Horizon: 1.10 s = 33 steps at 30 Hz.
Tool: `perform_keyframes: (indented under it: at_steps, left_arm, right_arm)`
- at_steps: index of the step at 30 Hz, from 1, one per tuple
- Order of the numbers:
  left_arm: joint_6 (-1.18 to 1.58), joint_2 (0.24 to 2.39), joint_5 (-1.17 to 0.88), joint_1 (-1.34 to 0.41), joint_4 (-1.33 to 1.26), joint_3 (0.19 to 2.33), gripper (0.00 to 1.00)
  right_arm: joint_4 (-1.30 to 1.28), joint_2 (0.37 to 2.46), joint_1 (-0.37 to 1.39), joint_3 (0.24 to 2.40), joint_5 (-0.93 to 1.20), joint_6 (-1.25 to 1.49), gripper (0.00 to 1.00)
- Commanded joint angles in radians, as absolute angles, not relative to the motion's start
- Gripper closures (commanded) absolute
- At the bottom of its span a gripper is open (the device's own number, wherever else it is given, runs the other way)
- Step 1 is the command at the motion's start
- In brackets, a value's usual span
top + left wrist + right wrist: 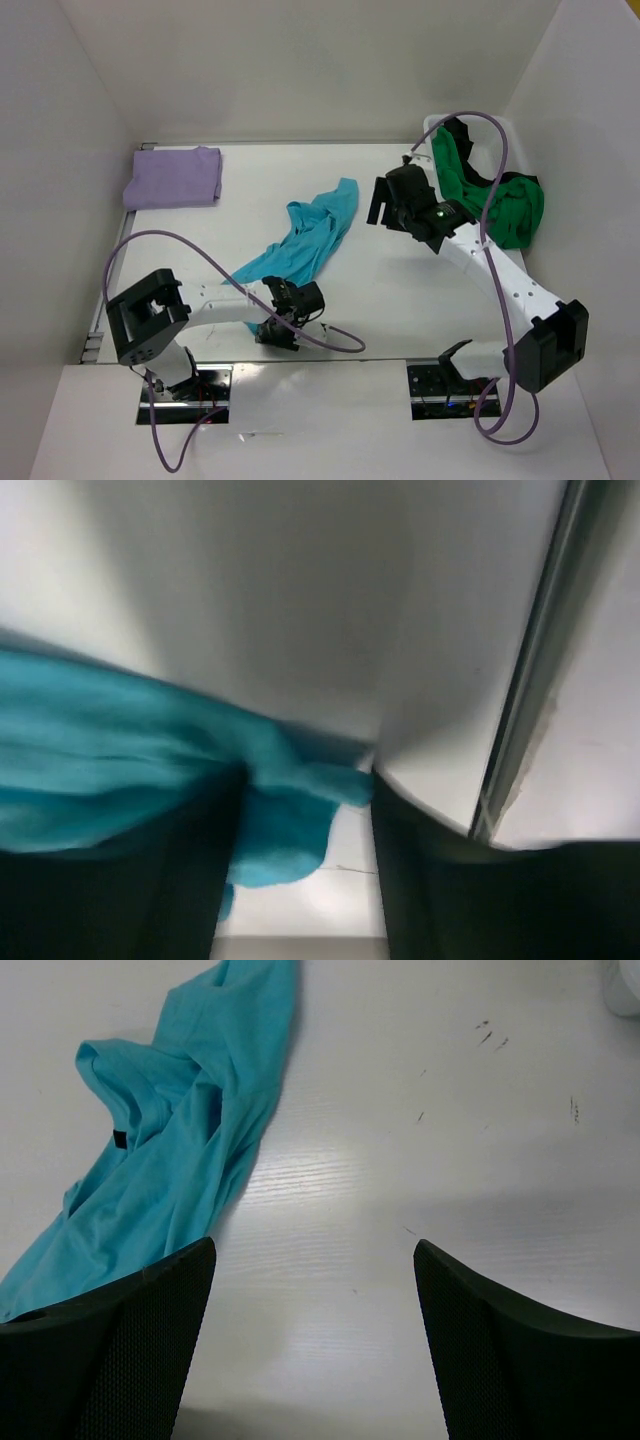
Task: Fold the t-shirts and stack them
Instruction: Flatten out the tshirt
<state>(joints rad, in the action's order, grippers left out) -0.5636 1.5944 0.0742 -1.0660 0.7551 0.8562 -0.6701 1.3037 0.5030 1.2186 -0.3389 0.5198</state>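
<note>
My right gripper next needs to grip the turquoise t-shirt's far end (347, 190) (259, 972), opposite my left gripper's near corner, to spread the t-shirt for folding.
The turquoise t-shirt (310, 240) lies crumpled in a long diagonal strip mid-table. My left gripper (283, 305) is low at its near end. In the left wrist view a corner of the turquoise cloth (285, 820) lies between the fingers, which stand apart with bare table showing beside it (305, 860). My right gripper (382, 205) hovers open over bare table (315, 1260), to the right of the turquoise shirt (170, 1150). The lavender t-shirt (175, 177) lies folded at the back left. The green t-shirt (500, 205) and the black one (460, 130) hang over the bin.
A white bin (435, 124) stands at the back right behind the right arm. A metal rail (520, 690) runs along the table edge close to my left gripper. White walls close in the back and both sides. Purple cables loop over both arms.
</note>
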Motion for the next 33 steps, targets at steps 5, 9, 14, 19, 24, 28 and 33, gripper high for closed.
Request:
perform_keyframes:
  at_steps: [5,9,14,19,24,28,33]
  left_arm:
    - [-0.529,1.605,0.045,-1.063,0.732,0.838,0.90]
    - [-0.502,1.461,0.034,-1.063,0.753,0.828,1.00]
    - [-0.468,1.362,0.044,-1.051,0.765,0.848,1.00]
    - [-0.468,1.371,0.035,-1.042,0.765,0.848,1.00]
    - [-0.468,1.381,0.035,-1.016,0.756,0.848,1.00]
    - [-0.468,1.411,0.011,-0.979,0.742,0.848,1.00]
    - [-0.468,1.422,0.029,-0.956,0.732,0.859,1.00]
  right_arm:
    - [-0.583,1.489,0.480,1.387,-0.276,0.431,0.16]
    - [-0.626,1.806,0.480,1.684,-0.242,0.341,0.16]
    - [-0.705,2.231,0.480,2.128,-0.256,0.301,0.10]
    - [-0.959,2.634,0.460,2.733,-0.334,0.276,0.01]
    - [-0.947,2.752,0.399,2.846,-0.351,0.362,0.01]
    - [-0.927,2.790,0.385,2.792,-0.318,0.341,0.01]
    - [-0.960,2.839,0.414,2.749,-0.354,0.331,0.05]
